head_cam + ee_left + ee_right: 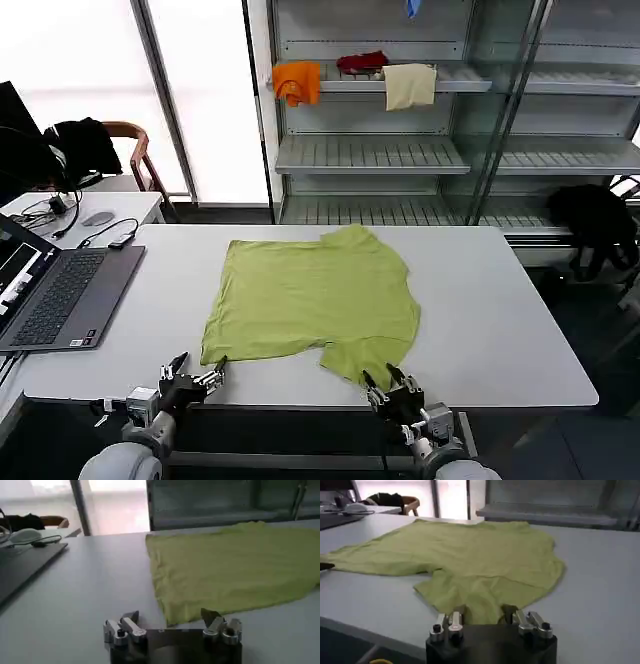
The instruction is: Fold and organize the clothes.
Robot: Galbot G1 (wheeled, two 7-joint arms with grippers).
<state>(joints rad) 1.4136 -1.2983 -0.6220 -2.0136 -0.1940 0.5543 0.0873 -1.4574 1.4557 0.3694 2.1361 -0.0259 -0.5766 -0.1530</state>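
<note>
The shirt is spread flat across the table, and my left gripper should next grab its hem corner, where an edge can be gathered, to fold it.
The clothes are one lime yellow-green T-shirt spread flat on the white table, with one sleeve pointing at the front edge. My left gripper is open at the table's front edge, level with the shirt's near left corner. In the left wrist view that corner of the shirt lies just ahead of the left gripper. My right gripper is open at the near sleeve. In the right wrist view the sleeve hem of the shirt sits between the spread fingers of the right gripper.
An open laptop lies on the table's left end, with a cable behind it. A shelf unit at the back holds orange, red and cream cloths. A black garment lies at the right.
</note>
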